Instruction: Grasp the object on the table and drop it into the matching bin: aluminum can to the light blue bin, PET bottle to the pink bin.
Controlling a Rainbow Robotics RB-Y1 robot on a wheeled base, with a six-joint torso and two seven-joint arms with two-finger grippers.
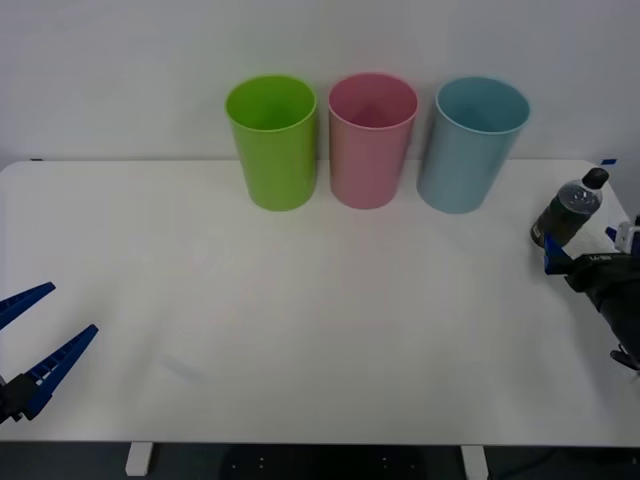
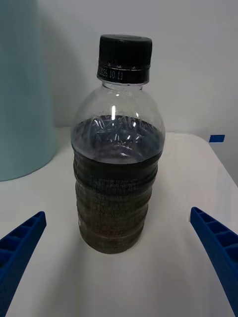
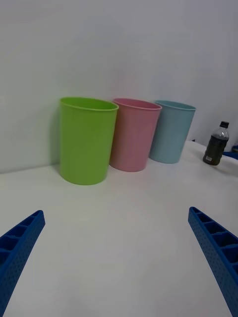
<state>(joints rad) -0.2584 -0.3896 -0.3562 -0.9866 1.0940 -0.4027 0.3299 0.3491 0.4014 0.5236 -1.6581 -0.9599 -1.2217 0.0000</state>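
Observation:
My right gripper is to grab the PET bottle around its upright dark body next, because the bottle's shoulder slopes in toward the cap.
The PET bottle stands upright near the right edge of the white table; it holds dark brown liquid and has a black cap. My right gripper is just in front of it, open. In the right wrist view the bottle stands ahead, centred between the two blue fingers, with neither touching it. The pink bin stands at the back centre, the light blue bin to its right. My left gripper rests open at the front left, holding nothing.
A green bin stands left of the pink one; the three bins form a close row along the back wall. The bottle is near the table's right edge, where a blue tape mark sits at the corner.

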